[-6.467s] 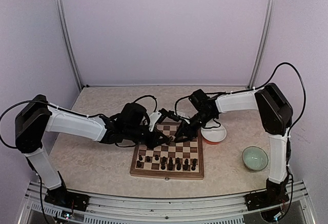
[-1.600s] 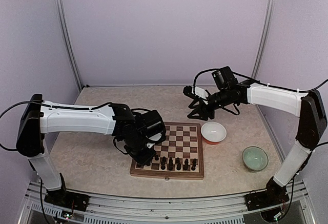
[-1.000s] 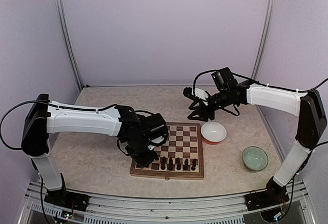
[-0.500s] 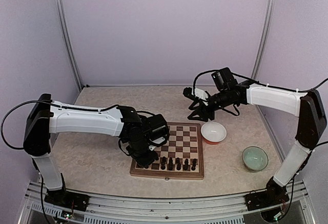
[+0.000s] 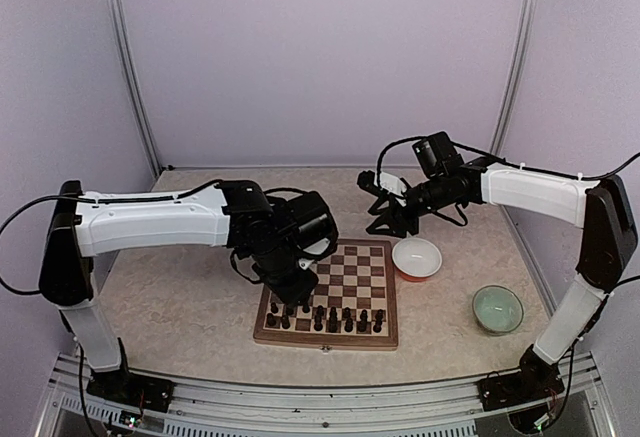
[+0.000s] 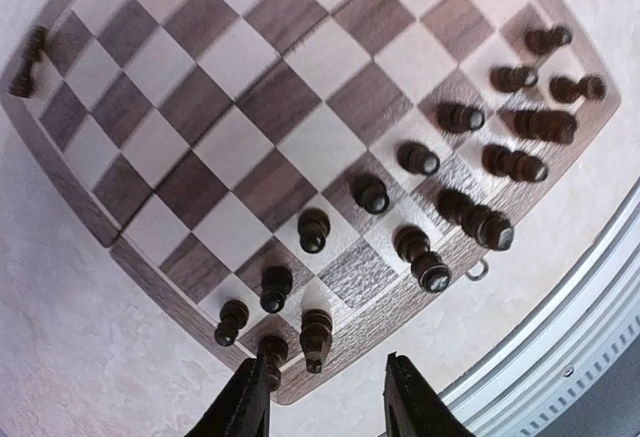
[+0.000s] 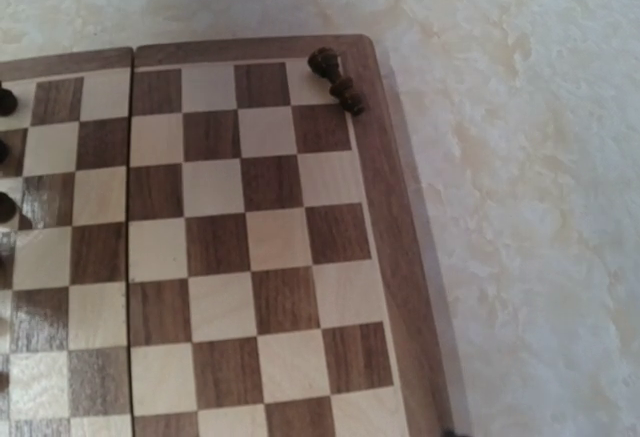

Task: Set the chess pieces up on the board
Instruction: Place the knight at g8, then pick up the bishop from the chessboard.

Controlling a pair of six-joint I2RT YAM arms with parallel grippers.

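I should next pick up the tipped piece by its wide base with my left gripper. The piece will then fill the empty square in the row.
The board (image 5: 362, 267) lies at the table's middle, and also shows in the left wrist view (image 6: 250, 107) and the right wrist view (image 7: 230, 247). Several dark chess pieces (image 5: 325, 315) stand in its two near rows (image 6: 420, 157). One piece (image 7: 336, 79) lies tipped over at a far corner (image 6: 25, 62). My left gripper (image 5: 290, 294) hovers over the board's near left corner, open and empty (image 6: 325, 402), above two standing pieces. My right gripper (image 5: 385, 223) hangs above the table behind the board and looks open and empty; its fingers are outside its wrist view.
A white bowl (image 5: 417, 257) sits just right of the board. A pale green bowl (image 5: 497, 309) sits further right, near the front. Walls and metal posts close in the table on three sides. A metal rail (image 6: 560, 357) runs along the near edge.
My left gripper has risen and pulled back from the board's near left corner, leaving pieces standing there. The right arm left the board earlier and has since stayed still.
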